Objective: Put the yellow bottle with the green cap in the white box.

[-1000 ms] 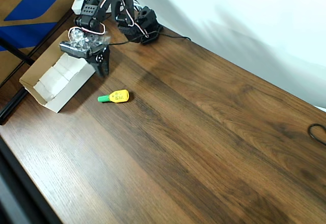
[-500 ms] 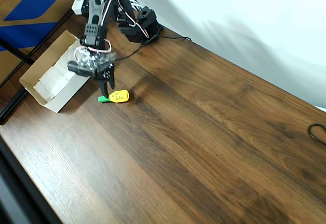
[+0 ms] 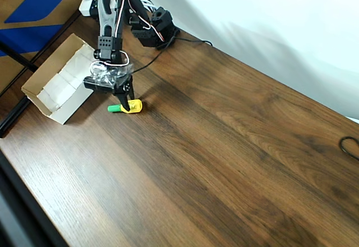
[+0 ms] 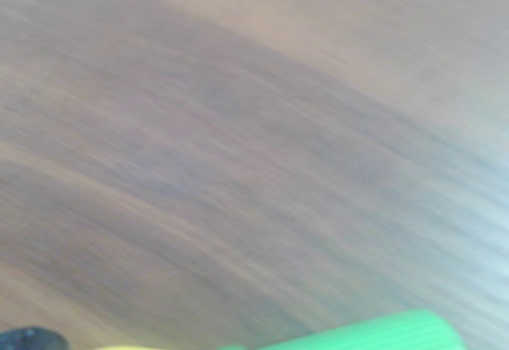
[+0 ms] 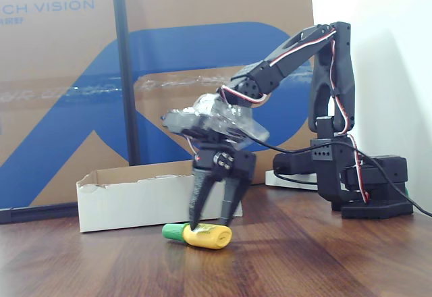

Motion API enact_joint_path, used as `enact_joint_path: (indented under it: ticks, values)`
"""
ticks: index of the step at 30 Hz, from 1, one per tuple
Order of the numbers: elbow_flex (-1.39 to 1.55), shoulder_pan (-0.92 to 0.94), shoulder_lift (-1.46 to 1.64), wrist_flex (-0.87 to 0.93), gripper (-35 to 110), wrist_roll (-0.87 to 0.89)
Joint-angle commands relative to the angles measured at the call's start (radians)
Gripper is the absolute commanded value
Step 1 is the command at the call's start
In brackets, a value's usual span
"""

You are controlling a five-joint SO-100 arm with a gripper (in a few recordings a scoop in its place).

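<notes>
The yellow bottle belongs in the white box (image 3: 57, 87), so the robot's gripper should next pick up the bottle by its yellow body (image 3: 134, 106).
The tiny yellow bottle with the green cap (image 3: 130, 108) (image 5: 202, 235) lies on its side on the dark wood table, cap pointing left in both the overhead and fixed views. My gripper (image 3: 127, 102) (image 5: 213, 221) points down over the yellow body, jaws open and straddling it, tips close to the bottle. The wrist view is blurred; the green cap (image 4: 374, 336), a sliver of the yellow body and a dark jaw tip show at its bottom edge. The white box (image 3: 57, 87) (image 5: 128, 196) stands open just left of the bottle, with nothing inside that I can see.
The arm's black base (image 3: 154, 28) (image 5: 368, 189) sits at the table's back edge with a cable running off it. A large brown and blue cardboard panel (image 5: 135, 74) stands behind the box. A black cable loop (image 3: 350, 146) lies at the far right.
My gripper has swung from above the box's right end down and to the right, and now stands over the bottle. The bottle and the box have not moved.
</notes>
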Motion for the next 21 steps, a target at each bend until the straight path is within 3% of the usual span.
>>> enact_joint_path:
  ticks: [1, 21]
  values:
    - [-0.034, -0.02, 0.023, 0.009, 21, -0.014]
    - [-0.046, -0.002, -0.035, 0.008, 17, -0.009]
